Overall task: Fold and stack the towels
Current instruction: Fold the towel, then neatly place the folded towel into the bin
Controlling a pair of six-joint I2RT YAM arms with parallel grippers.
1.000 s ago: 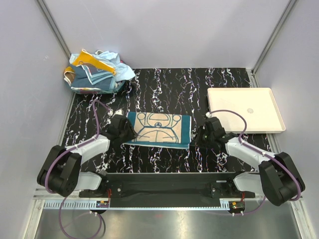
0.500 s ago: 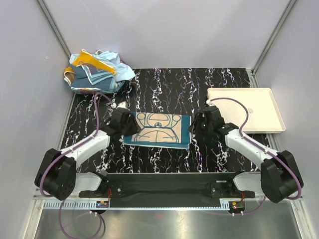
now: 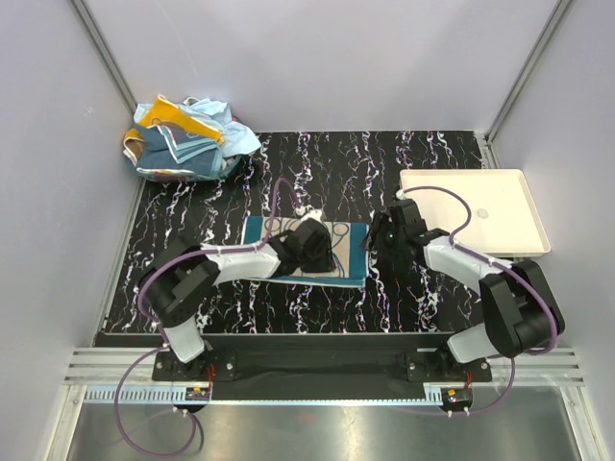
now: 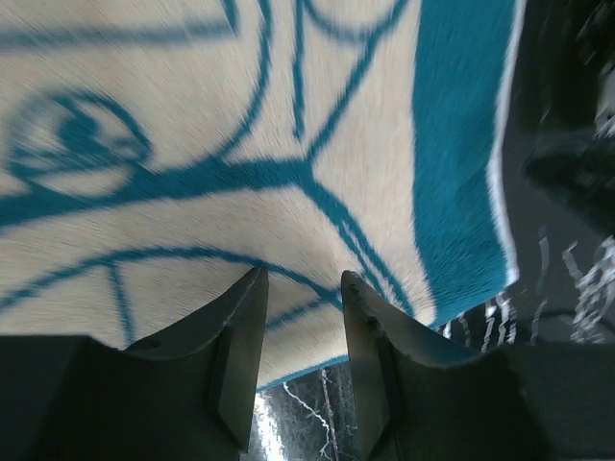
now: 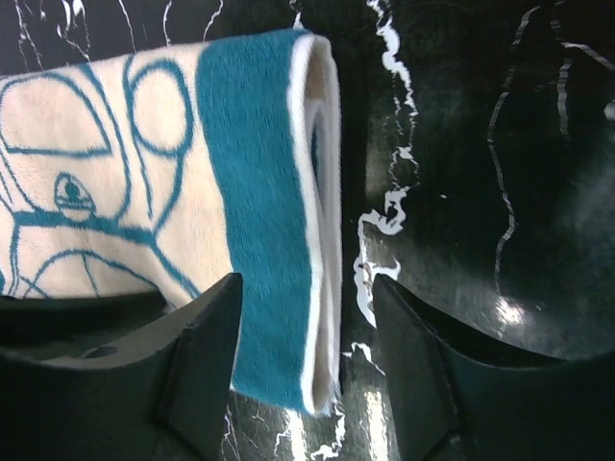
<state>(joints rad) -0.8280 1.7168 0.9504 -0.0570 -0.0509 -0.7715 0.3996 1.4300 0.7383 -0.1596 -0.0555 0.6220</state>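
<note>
I need to stack the folded towel on the white tray next, so my right gripper should take it by its teal edge facing the tray, layers together.
A folded teal towel with a beige centre [image 3: 258, 242] lies flat in the middle of the black marbled table. My left gripper [image 3: 327, 255] is low over its right half, jaws slightly open with nothing between them; in the left wrist view [image 4: 303, 279] the fingertips hover at the towel's [image 4: 240, 182] near edge. My right gripper [image 3: 372, 241] is open at the towel's right end. In the right wrist view [image 5: 306, 283] its fingers straddle the folded teal edge [image 5: 259, 192] without closing on it. A pile of unfolded towels [image 3: 183, 139] sits at the back left corner.
A white tray [image 3: 509, 226] lies at the right side of the table, just beyond the right arm. Grey walls enclose the table on the left, back and right.
My left gripper has swept right, from the towel's left edge across to its right half. My right gripper has moved a little left and back to the towel's right edge.
</note>
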